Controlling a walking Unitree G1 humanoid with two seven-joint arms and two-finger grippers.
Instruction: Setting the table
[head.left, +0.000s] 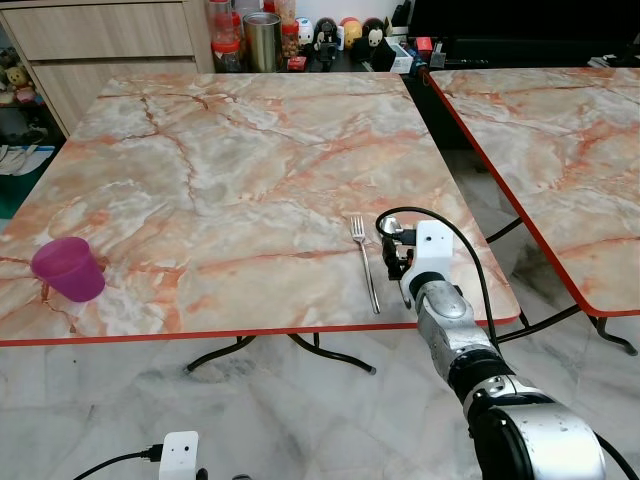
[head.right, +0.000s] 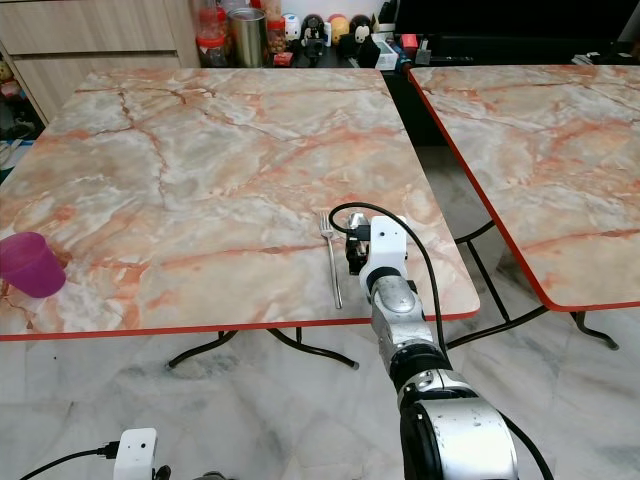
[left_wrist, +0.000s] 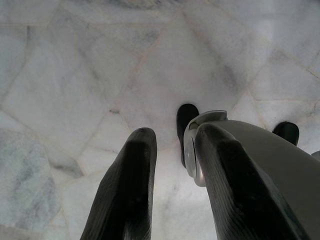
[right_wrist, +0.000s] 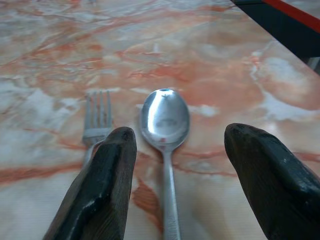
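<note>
The fork's head lies close beside the spoon's wide bowl. My right gripper should next grab the spoon by its slim handle, where the gap gets wider.
A silver spoon lies on the marble table near its front right corner. My right gripper is open and low over it, one black finger on each side of the handle. A silver fork lies just left of the spoon, parallel to it, tines pointing away from me. A purple cup stands upright at the table's front left. My left gripper hangs idle over the pale floor, its fingers a little apart with nothing between them.
A second marble table stands to the right across a narrow gap. Jars and small figurines line the back, beside wooden drawers. Black table legs spread over the marble floor under the front edge.
</note>
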